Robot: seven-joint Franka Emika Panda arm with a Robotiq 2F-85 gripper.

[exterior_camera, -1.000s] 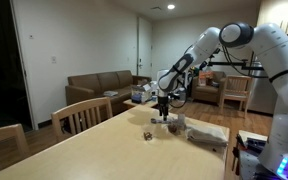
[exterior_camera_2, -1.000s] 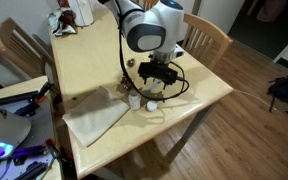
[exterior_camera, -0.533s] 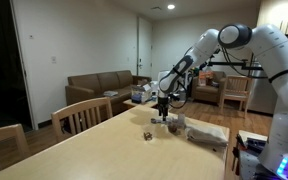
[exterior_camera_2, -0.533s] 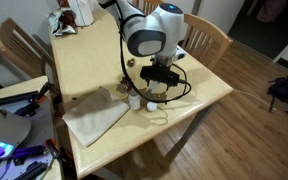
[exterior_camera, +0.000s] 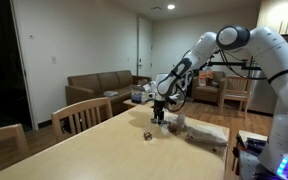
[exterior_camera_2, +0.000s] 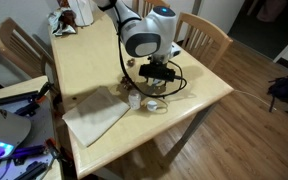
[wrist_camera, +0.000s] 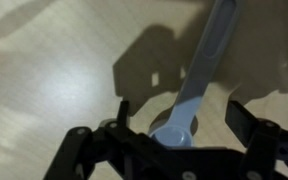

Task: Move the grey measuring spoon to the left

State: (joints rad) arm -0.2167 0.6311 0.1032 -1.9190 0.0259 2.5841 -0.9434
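My gripper should close on the spoon now. My fingers meet their shadows at the table in the wrist view, and the spoon's bowl end [wrist_camera: 178, 121] is between my fingers.
In the wrist view the grey measuring spoon [wrist_camera: 209, 50] lies on the light wooden table, handle pointing away and little bowl close to the camera. My gripper [wrist_camera: 179, 108] is open, one finger on each side of the bowl, and neither finger visibly touches it. In both exterior views the gripper [exterior_camera: 159, 117] [exterior_camera_2: 156, 80] points straight down, low over the table near the folded cloth. The gripper partly hides the spoon in those views.
A folded grey cloth [exterior_camera_2: 92, 116] [exterior_camera: 210, 133] lies beside the gripper. A small white upright container [exterior_camera_2: 134, 100] stands at the cloth's edge. A tiny dark brown lump [exterior_camera: 146, 136] lies on the table. Wooden chairs [exterior_camera: 82, 113] stand around the table [exterior_camera_2: 89, 60].
The gripper has shifted slightly sideways over the table, leftward in one exterior view. Cloth, container and lump have not moved.
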